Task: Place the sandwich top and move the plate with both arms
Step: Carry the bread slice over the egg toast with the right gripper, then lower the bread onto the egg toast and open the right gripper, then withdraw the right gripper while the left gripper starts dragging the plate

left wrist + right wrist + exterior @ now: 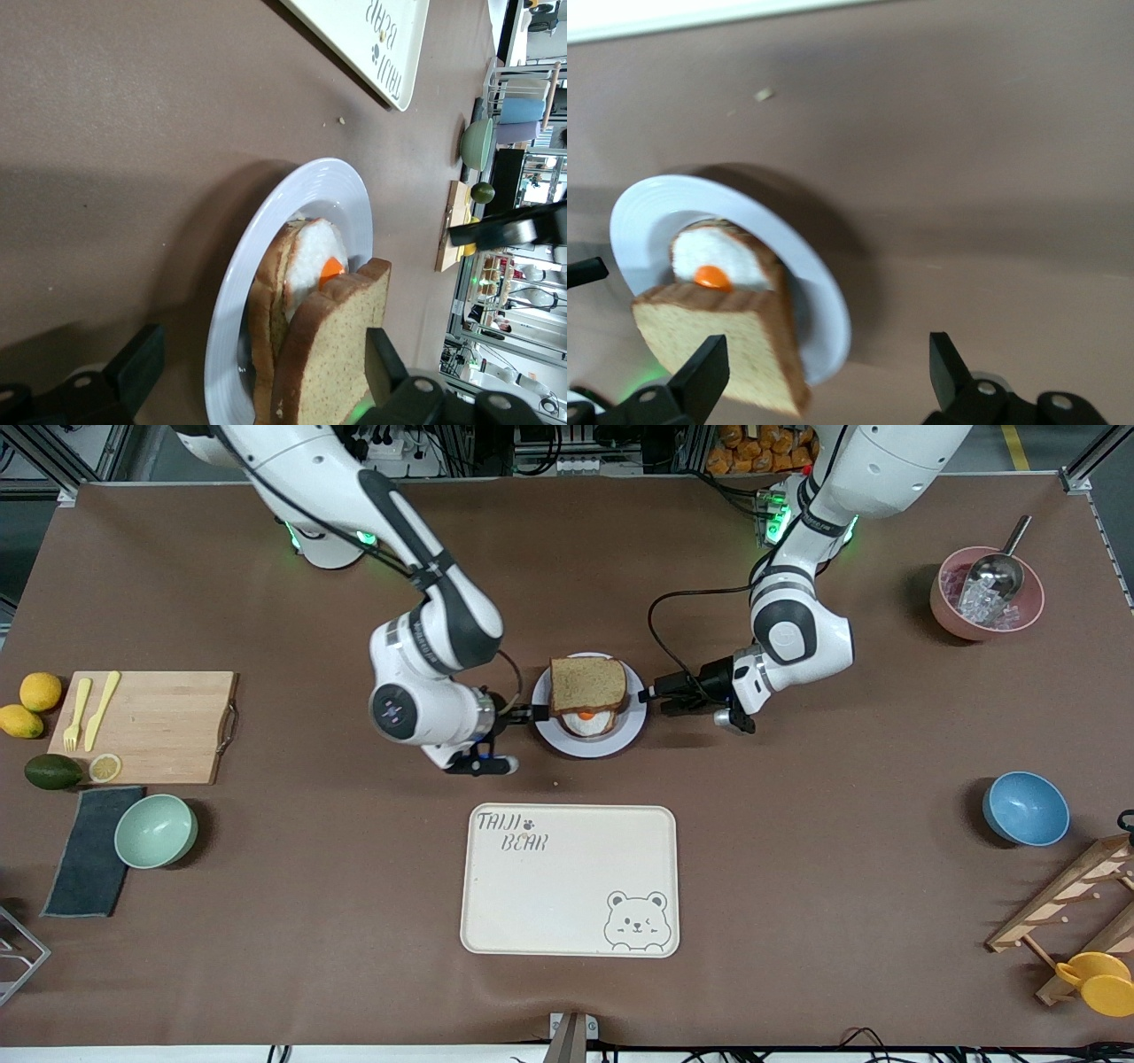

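Note:
My left gripper should pick up the lavender plate by its rim [642, 703] next, so that the sandwich can be moved onto the cream bear-printed tray [570, 880].
The sandwich top [587, 685] lies tilted on the bread slice with a fried egg [585, 720], on the lavender plate [602, 746] at mid table. It covers the part of the egg farther from the front camera. My right gripper [530, 711] is open, low at the plate's edge toward the right arm's end. In the right wrist view its fingers [700, 376] straddle the plate rim [824, 292] and the top slice [718, 341]. My left gripper [647, 693] is open at the plate's edge toward the left arm's end. Its fingers [385, 367] straddle the rim [235, 292] and the slice [341, 354].
A cream bear-printed tray [571, 881] lies nearer the front camera than the plate. A cutting board [146, 726], a mint bowl [156, 830] and a dark cloth [89, 850] sit toward the right arm's end. A blue bowl [1025, 808], a pink bowl [986, 593] and a wooden rack [1072, 903] sit toward the left arm's end.

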### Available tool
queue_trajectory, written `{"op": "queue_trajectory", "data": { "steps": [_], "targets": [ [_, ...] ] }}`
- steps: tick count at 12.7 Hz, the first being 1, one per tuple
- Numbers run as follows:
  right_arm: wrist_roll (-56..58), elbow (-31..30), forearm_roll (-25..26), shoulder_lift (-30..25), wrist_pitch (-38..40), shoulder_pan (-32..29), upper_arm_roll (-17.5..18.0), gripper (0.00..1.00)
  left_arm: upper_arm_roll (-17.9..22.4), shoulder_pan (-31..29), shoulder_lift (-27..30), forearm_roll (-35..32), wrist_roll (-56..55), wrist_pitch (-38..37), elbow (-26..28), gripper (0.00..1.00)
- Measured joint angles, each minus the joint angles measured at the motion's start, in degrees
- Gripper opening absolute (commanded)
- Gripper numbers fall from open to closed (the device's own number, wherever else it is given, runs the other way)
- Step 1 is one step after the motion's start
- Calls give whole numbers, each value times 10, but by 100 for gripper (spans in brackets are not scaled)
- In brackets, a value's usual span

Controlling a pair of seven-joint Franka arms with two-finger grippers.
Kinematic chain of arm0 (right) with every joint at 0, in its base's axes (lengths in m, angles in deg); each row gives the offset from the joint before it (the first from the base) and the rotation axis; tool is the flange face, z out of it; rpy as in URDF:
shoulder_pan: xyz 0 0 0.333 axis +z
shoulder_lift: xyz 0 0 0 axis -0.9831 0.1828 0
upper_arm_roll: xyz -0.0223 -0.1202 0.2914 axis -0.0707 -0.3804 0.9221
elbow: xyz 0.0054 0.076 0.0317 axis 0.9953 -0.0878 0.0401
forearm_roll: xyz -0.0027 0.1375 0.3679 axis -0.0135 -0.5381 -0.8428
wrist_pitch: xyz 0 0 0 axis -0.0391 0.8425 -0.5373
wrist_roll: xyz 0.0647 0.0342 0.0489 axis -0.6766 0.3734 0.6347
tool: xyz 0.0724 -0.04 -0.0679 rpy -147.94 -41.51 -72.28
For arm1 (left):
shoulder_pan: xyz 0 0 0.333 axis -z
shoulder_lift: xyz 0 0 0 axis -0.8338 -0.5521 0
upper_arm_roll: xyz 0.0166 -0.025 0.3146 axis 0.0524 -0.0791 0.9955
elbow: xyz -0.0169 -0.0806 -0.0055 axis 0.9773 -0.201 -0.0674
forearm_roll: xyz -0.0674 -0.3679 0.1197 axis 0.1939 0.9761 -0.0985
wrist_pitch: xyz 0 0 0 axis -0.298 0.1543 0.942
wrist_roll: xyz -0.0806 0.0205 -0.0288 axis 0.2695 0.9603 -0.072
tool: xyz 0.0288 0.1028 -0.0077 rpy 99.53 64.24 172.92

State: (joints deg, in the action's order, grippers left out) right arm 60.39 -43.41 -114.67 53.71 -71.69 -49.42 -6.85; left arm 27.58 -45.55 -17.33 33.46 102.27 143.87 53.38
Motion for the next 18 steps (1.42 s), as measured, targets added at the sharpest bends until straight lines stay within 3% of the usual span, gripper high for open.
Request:
{"op": "queue_trajectory", "data": {
  "steps": [2,5,11,12,14,16,18],
  "targets": [
    [5,22,41,-20,62,-32,-29,100,0,3,-7,10,0,0,-7,100],
    [13,31,86,-59,82,-50,-87,100,0,7,-22,17,0,0,-23,100],
    [219,72,96,-81,171,-216,-98,100,0,20,-34,46,4,0,-30,99],
    [226,87,100,-82,189,-239,-98,100,0,21,-36,50,10,1,-30,78],
    [229,123,140,-82,228,-269,-97,100,0,21,-44,68,42,1,-28,62],
    [229,177,188,-83,294,-287,-97,100,0,25,-59,116,115,2,-19,21],
    [229,228,220,-91,357,-292,-96,100,0,26,-70,171,194,2,-10,11]
  ]
}}
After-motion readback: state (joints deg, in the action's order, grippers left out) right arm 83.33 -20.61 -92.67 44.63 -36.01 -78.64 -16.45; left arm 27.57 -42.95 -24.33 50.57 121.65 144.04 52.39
